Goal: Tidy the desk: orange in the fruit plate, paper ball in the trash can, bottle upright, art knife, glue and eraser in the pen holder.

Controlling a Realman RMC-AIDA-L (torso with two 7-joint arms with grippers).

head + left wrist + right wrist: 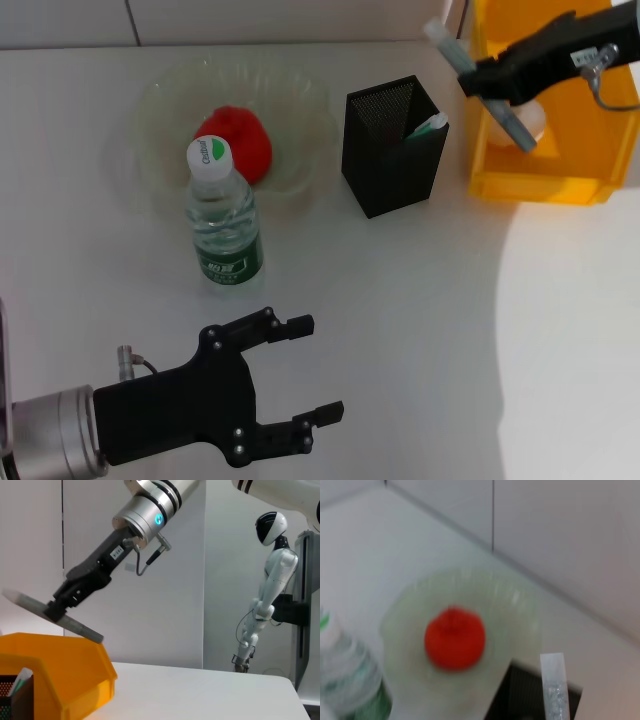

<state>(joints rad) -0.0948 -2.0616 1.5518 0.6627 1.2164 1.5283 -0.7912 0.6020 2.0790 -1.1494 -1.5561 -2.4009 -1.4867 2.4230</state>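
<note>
My right gripper should keep holding the art knife, move about 4 cm across toward the black pen holder point(393, 150) and lower about 8 cm, until the art knife's lower end point(525, 140) is in the pen holder. The art knife's end is hanging over the yellow trash can, so it's too early to let go.
My right gripper point(480, 78) is shut on the grey art knife point(445, 42), held tilted above the gap between the black mesh pen holder point(393, 150) and the yellow trash can point(545, 185). The left wrist view shows the same grip point(55, 611) on the knife point(80, 627). A white paper ball point(538, 116) lies in the can. The orange point(235, 140) sits in the clear fruit plate point(160, 110). The bottle point(222, 215) stands upright before the plate. A white-green item point(431, 123) pokes from the holder; glue or eraser, I cannot tell. My left gripper point(305, 370) hangs open near the front edge.
The white desk ends at a tiled wall behind the plate. Another white robot point(265, 595) stands in the background beyond the desk's far side. The trash can point(60, 667) sits close beside the pen holder point(12, 697).
</note>
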